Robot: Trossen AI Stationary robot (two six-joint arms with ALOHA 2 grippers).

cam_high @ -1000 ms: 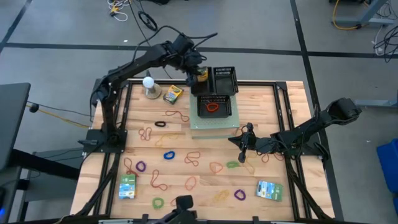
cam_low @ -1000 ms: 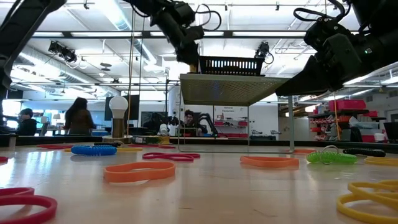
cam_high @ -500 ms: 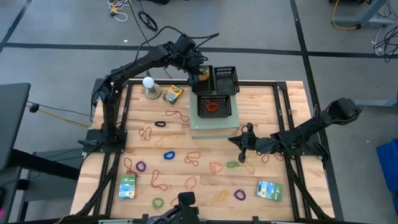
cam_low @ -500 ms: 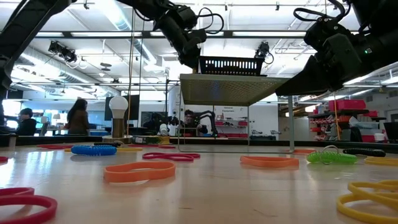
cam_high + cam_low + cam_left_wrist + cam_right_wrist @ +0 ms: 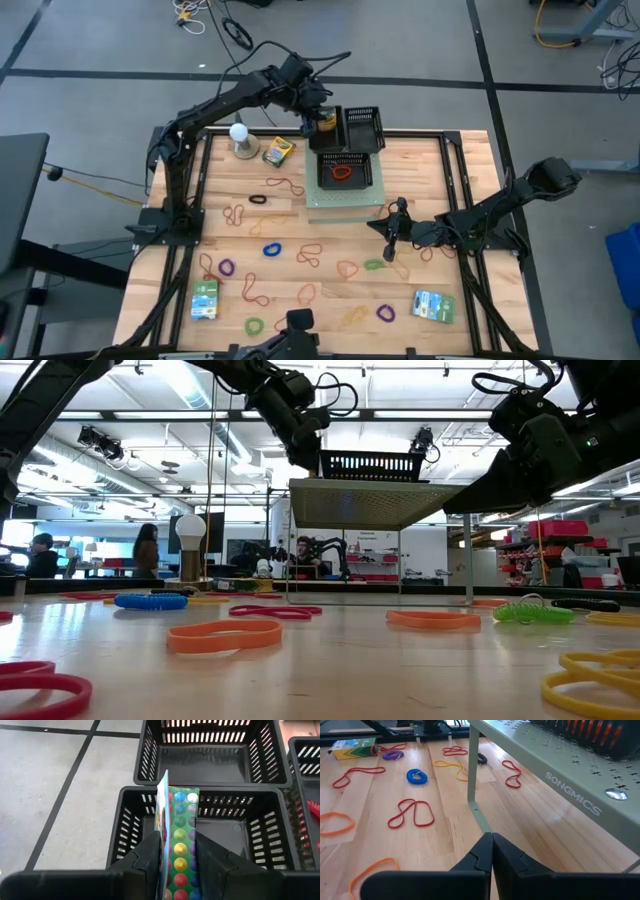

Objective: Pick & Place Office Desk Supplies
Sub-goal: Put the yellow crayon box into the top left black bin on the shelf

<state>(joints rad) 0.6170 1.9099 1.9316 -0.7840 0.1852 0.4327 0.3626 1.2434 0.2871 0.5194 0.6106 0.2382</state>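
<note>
The lower end of the crayon box is inside the rim of the black basket, so it is now time for my left gripper to let go.
My left gripper point(image 5: 322, 120) is out at the table's far edge, over the black baskets point(image 5: 361, 127), shut on a thin box point(image 5: 180, 820) whose green narrow side is printed with coloured dots. In the left wrist view, an open black basket point(image 5: 250, 827) lies right under that box. My right gripper point(image 5: 392, 232) hovers shut over the table's right middle, in front of the grey shelf point(image 5: 580, 795). Many rubber bands point(image 5: 273, 250) lie flat on the wood. A yellow-green crayon box point(image 5: 277, 151) and two flat packets point(image 5: 205, 299) point(image 5: 432, 306) also lie on the table. My left gripper pinches the thin box between its two fingers point(image 5: 150, 852), one on each broad face, near the box's lower part point(image 5: 179, 865). The fingers slant down from above. The box stands on edge, its dotted narrow side toward the camera, lifted clear above the basket.
The baskets stand on a grey perforated shelf point(image 5: 345, 200) raised on legs; the nearer basket point(image 5: 345, 171) holds red and orange bands. A white ball on a round base point(image 5: 239, 137) stands near the far left. People move in the room behind point(image 5: 145, 550).
My left gripper, still shut on the box, has shifted slightly toward the baskets. A person in the room behind has walked to the right.
</note>
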